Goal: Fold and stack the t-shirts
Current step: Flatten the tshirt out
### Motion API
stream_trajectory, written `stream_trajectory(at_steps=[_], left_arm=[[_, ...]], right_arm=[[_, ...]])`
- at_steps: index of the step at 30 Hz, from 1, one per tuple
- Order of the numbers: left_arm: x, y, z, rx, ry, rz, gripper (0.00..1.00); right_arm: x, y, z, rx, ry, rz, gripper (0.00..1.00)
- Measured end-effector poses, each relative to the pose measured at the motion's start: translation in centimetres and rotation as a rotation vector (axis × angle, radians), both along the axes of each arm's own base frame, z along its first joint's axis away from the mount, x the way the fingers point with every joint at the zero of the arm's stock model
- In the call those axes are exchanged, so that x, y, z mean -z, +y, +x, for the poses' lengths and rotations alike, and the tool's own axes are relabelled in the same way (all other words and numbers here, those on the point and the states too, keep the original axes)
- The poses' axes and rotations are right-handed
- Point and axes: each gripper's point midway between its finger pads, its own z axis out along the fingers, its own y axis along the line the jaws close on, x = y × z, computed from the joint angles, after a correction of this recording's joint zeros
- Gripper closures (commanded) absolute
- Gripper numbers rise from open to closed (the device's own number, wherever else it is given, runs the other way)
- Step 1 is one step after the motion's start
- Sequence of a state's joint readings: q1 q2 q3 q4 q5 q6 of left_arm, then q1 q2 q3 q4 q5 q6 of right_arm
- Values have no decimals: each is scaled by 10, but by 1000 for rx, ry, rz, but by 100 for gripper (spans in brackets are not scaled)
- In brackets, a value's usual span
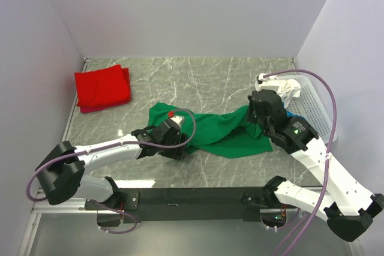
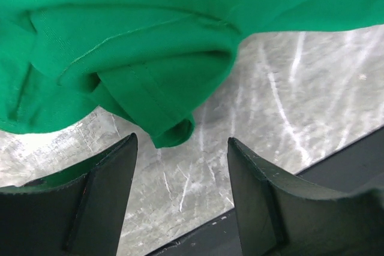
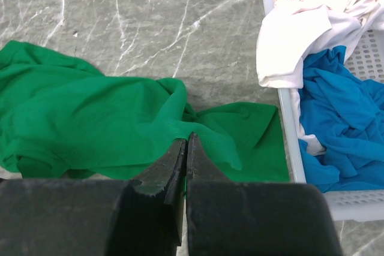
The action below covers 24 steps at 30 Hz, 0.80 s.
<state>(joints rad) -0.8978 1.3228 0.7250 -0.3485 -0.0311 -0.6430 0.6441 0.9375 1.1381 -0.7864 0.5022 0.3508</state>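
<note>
The left gripper will spread the green t-shirt flat for folding, so it should next grab the green t-shirt's rolled hem (image 1: 189,148) (image 2: 172,132), opposite the place where the right gripper holds it.
The bright green t-shirt (image 1: 222,130) lies crumpled across the middle of the marble table. My right gripper (image 3: 188,139) is shut on a raised fold of it (image 3: 198,127), near the shirt's right end (image 1: 255,115). My left gripper (image 2: 183,142) is open and hovers just off the shirt's left end; a rolled green hem (image 2: 171,130) hangs right in front of its fingertips, with bare table between the fingers. In the top view this gripper (image 1: 176,148) is at the shirt's near left edge. A folded red t-shirt (image 1: 102,87) rests at the far left.
A white lattice basket (image 1: 315,109) stands at the right edge, its rim (image 3: 287,118) just beside the green cloth. It holds a white t-shirt (image 3: 300,28) and a blue t-shirt (image 3: 342,118). The black base rail (image 1: 192,196) runs along the near edge.
</note>
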Motion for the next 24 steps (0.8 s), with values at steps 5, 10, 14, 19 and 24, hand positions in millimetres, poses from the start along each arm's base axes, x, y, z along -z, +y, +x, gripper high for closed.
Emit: stream_trajectory(at_steps=[5,10,14,19,24], left_arm=[[20,4,-3,-9,35,47,34],[26,4,2,-19,22,59,40],[28,0,7,-23,8,55,43],[32,-3,9,-23,5,51,51],[36,-1,11,-39,2,65,100]], right_arm=[[0,0,1,0,-4,5,100],[4,0,2,0,4,4,100],[5,-1,2,3,6,5,100],[6,-1,2,5,7,5,100],[6,-3,3,11,9,5,100]])
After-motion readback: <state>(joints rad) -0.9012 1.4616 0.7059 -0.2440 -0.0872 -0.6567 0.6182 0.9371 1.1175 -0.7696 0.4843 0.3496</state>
